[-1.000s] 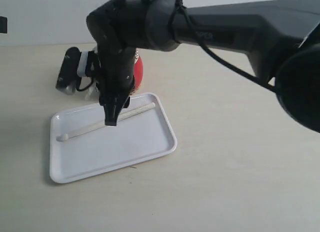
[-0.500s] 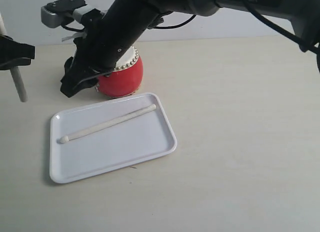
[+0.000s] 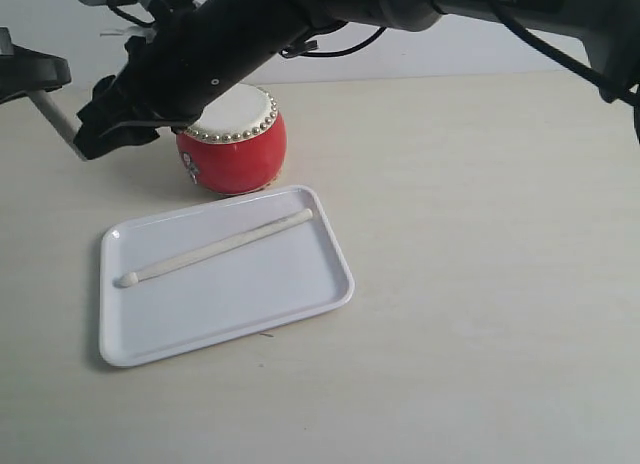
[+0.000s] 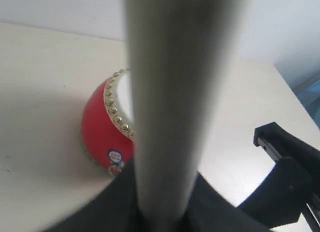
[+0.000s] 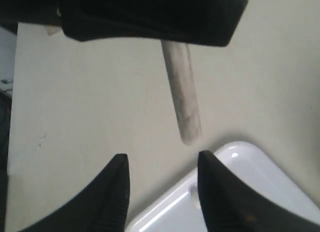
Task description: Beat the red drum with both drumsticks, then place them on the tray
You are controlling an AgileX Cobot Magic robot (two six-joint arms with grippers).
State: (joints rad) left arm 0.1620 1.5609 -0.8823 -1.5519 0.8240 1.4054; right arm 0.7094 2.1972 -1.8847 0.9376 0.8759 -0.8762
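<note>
My right gripper is to grab the drumstick by its plain handle end (image 3: pixel 72 138) next, so that it can put the raised drumstick on the tray (image 3: pixel 250 294).
The red drum (image 3: pixel 235 149) with its cream top stands behind the white tray (image 3: pixel 250 294). One pale drumstick (image 3: pixel 215 246) lies slantwise on the tray, untouched. At the far left my left gripper (image 3: pixel 30 76) is shut on the second drumstick (image 3: pixel 55 122), which slants down from it above the table. That stick fills the left wrist view (image 4: pixel 175 92), with the drum (image 4: pixel 100 129) behind it. My right gripper (image 3: pixel 100 139) reaches across in front of the drum's left side. It is open and empty (image 5: pixel 161 156), just short of the held stick's end (image 5: pixel 182 102) and over a tray corner (image 5: pixel 260 177).
The right arm's thick black body (image 3: pixel 330 14) crosses the top of the exterior view, above and in front of the drum. Bare pale tabletop (image 3: pixel 480 264) stretches to the right of the tray. A light wall runs behind the table.
The right gripper has lifted off the tray and swung left past the drum, leaving one stick lying there. The left gripper's stick has tilted from upright to slanted.
</note>
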